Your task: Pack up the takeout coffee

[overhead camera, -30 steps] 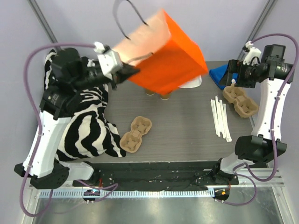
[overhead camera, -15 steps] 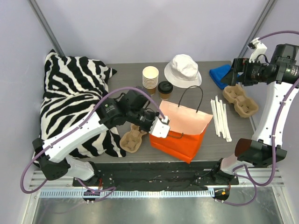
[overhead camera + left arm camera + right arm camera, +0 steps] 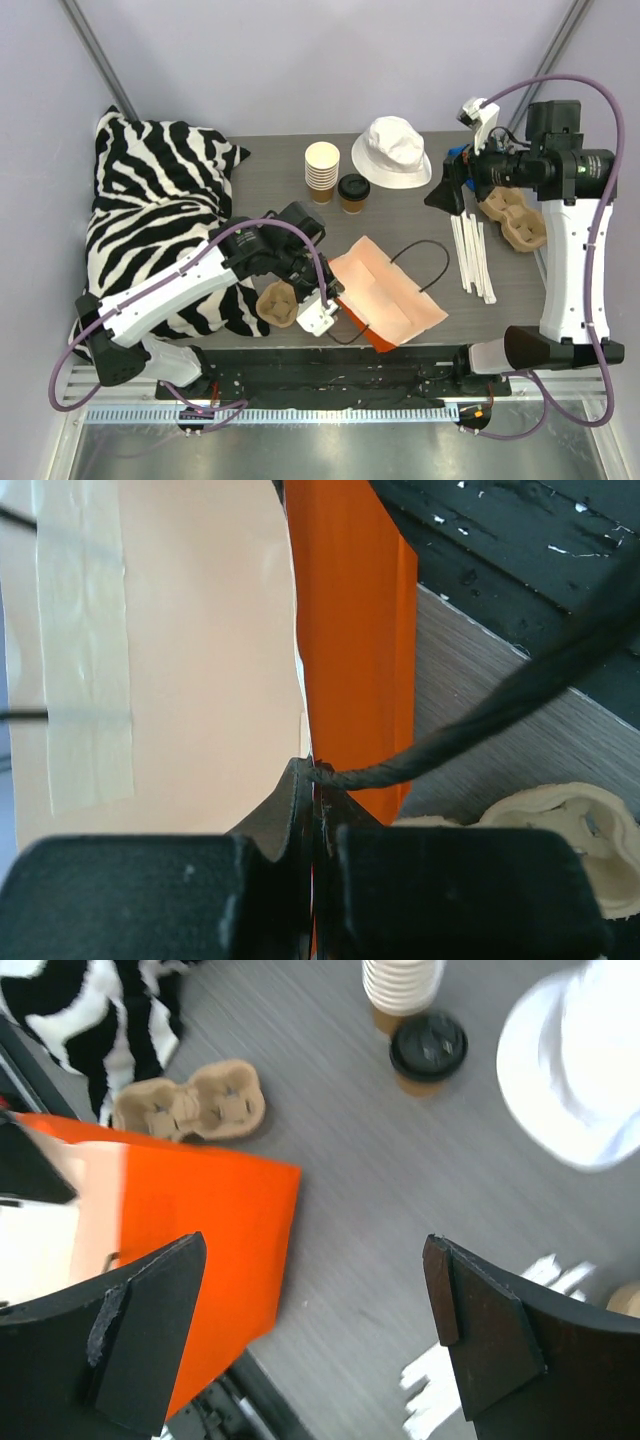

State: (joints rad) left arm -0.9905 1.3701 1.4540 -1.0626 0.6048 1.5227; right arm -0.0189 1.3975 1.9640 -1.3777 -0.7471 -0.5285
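Observation:
My right gripper grabs the orange paper bag's rim corner [image 3: 442, 315] next, keeping the bag's opening open, to set the bag upright for packing.
The takeout coffee [image 3: 352, 191], a small brown paper cup with a black lid, stands at the back middle of the table; it also shows in the right wrist view [image 3: 427, 1050]. An orange paper bag [image 3: 388, 306] with a cream inside stands upright, mouth up, near the front edge. My left gripper [image 3: 330, 306] is shut on the bag's rim [image 3: 350, 630] by its black cord handle, jaws pressed together [image 3: 312, 772]. My right gripper [image 3: 446, 194] is open and empty [image 3: 315, 1260], held in the air right of the coffee.
A stack of lidless paper cups [image 3: 322, 168] stands left of the coffee, a white hat [image 3: 391, 152] to its right. Pulp carriers lie by the bag [image 3: 279, 303] and at the right edge [image 3: 516, 218]. White straws [image 3: 472, 250], a blue cloth [image 3: 463, 156], a zebra pillow [image 3: 150, 215].
The bag went from held high, to standing upright, to turned near the front edge, still upright and in my left gripper. My right arm has swung left toward the table's middle.

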